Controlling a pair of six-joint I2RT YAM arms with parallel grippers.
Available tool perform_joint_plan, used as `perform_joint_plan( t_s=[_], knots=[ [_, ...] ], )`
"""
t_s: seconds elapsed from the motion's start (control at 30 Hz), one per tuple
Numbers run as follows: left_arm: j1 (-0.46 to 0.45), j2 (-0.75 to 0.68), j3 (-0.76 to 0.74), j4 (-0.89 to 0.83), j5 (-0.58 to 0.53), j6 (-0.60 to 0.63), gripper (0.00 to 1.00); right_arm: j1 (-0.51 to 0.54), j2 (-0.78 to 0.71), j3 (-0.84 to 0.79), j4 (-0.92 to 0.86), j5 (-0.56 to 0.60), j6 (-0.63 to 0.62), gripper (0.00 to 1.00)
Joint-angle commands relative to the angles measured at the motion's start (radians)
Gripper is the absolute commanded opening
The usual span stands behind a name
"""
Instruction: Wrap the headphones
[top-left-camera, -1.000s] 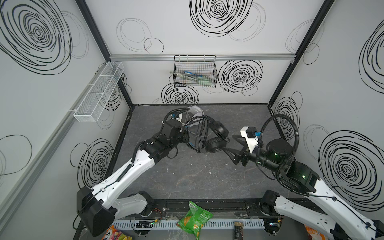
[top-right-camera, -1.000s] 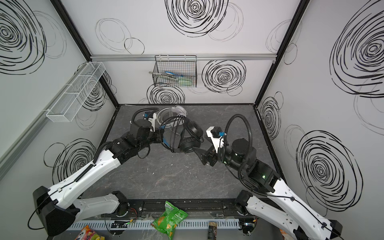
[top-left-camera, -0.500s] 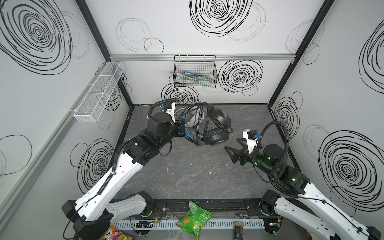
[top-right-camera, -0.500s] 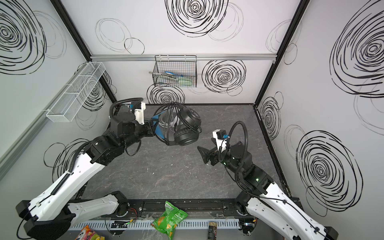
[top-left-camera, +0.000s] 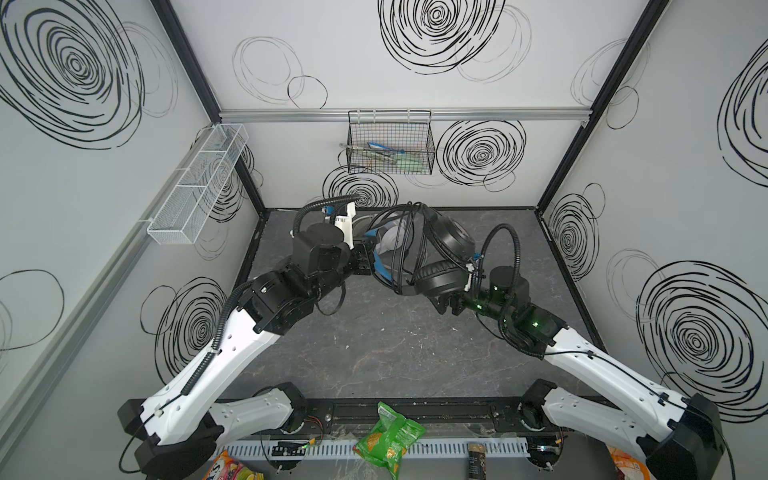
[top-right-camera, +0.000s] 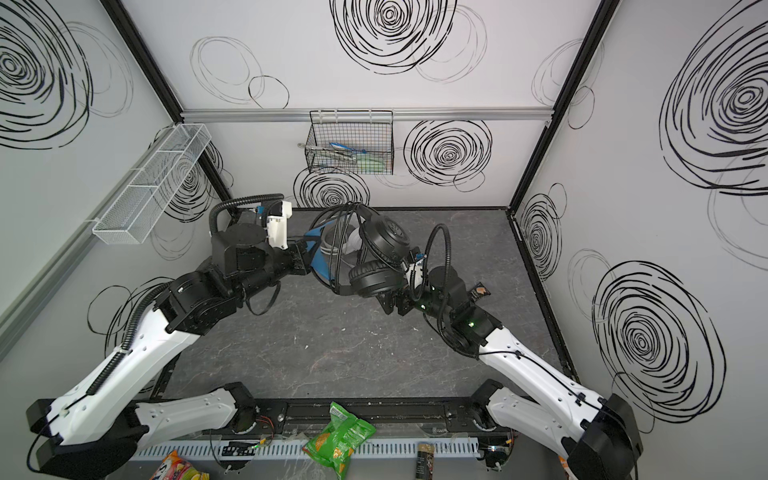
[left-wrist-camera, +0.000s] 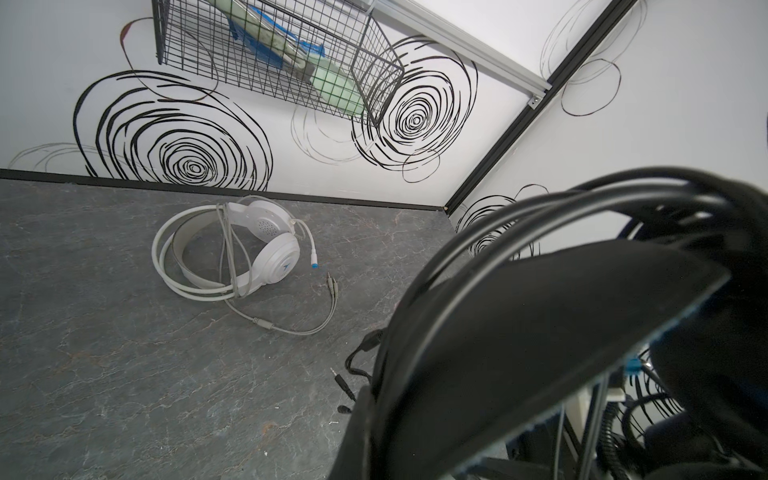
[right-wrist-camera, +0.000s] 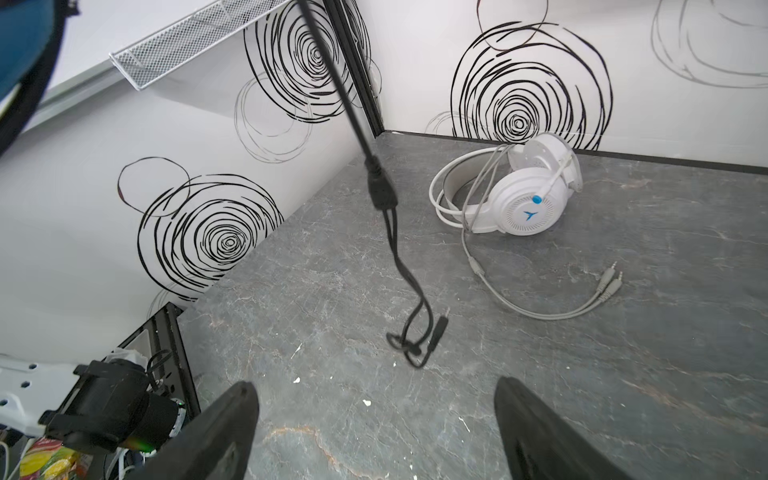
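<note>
My right gripper grabs the cable's loose hanging end near its plugs next, to wrap the black cable round the headphones.
The black headphones (top-left-camera: 446, 239) with blue headband padding hang in the air over the middle of the table, their black cable looped round them. My left gripper (top-left-camera: 368, 262) is shut on the blue-padded headband. A loose end of the cable (right-wrist-camera: 382, 195) hangs down, its plugs (right-wrist-camera: 419, 336) dangling in the air above the table. My right gripper (right-wrist-camera: 374, 386) stands open and empty, just below the lower ear cup (top-right-camera: 374, 280). The white headphones (left-wrist-camera: 232, 253) lie on the table near the back wall, cable coiled round them, largely hidden in both top views.
A black wire basket (top-left-camera: 390, 145) hangs on the back wall and a white mesh shelf (top-left-camera: 199, 183) on the left wall. A green snack bag (top-left-camera: 388, 436) lies at the front rail. A small brown packet (top-right-camera: 480, 291) sits behind the right arm.
The left arm has raised the black headphones higher above the table. The right gripper has opened wider and moved in under the lower ear cup.
</note>
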Motion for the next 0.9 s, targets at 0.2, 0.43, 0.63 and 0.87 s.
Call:
perform_joint_plan(
  t_s=[0.2, 0.43, 0.63, 0.87],
  knots=[
    [-0.041, -0.002, 0.068, 0.124, -0.036, -0.055, 0.00, -0.020, 0.138, 0.015, 0.036, -0.084, 0.045, 0.91],
    [-0.052, 0.001, 0.080, 0.128, -0.030, -0.062, 0.00, -0.033, 0.176, -0.033, 0.128, -0.090, 0.048, 0.86],
    [-0.065, -0.018, 0.057, 0.141, -0.033, -0.096, 0.00, -0.068, 0.298, 0.050, 0.178, -0.126, 0.061, 0.85],
    [-0.070, -0.023, 0.059, 0.127, -0.045, -0.092, 0.00, -0.081, 0.423, 0.175, 0.112, -0.228, 0.073, 0.82]
  ],
)
